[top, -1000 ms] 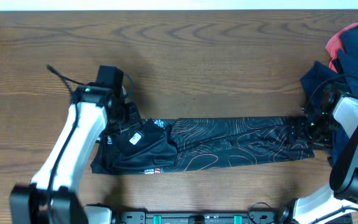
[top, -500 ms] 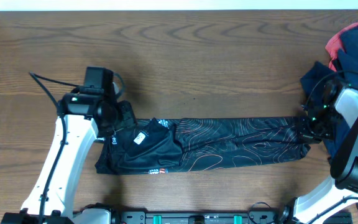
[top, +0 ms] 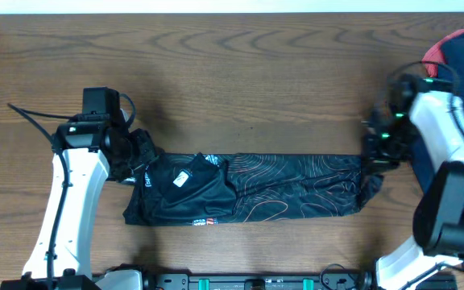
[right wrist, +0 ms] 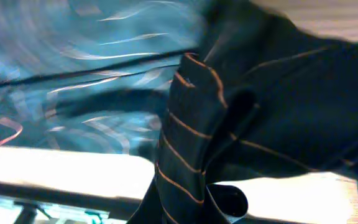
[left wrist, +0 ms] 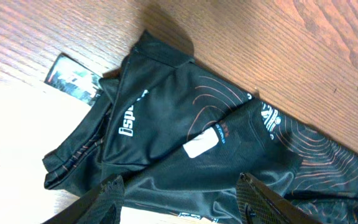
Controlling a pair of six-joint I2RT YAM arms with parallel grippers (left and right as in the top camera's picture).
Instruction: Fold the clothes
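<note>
I should next grab the black jersey (top: pixel 280 193) by its collar end with white logos, using my left gripper. It should then fold that end over the folded jersey.
The black jersey (top: pixel 280 193) with fine orange contour lines lies as a long folded strip across the table's front. In the left wrist view its collar end (left wrist: pixel 166 124) shows white logos. My left gripper (top: pixel 139 155) hovers at that left end, open, fingertips (left wrist: pixel 114 190) apart over the cloth and holding nothing. My right gripper (top: pixel 373 157) is shut on the jersey's right end and holds it raised off the table. In the right wrist view the pinched fabric (right wrist: pixel 188 155) bunches into a ridge in front of the jaws and hides the fingers.
A pile of navy and red garments (top: pixel 457 56) sits at the back right corner, just behind my right arm. A small printed tag (left wrist: pixel 73 78) lies beside the jersey's collar. The left arm's cable (top: pixel 35 114) trails off to the left.
My right gripper shut on the jersey's right end and carried it left and up, shortening the strip. My left arm drew back a little to the left and up, still over the collar end.
</note>
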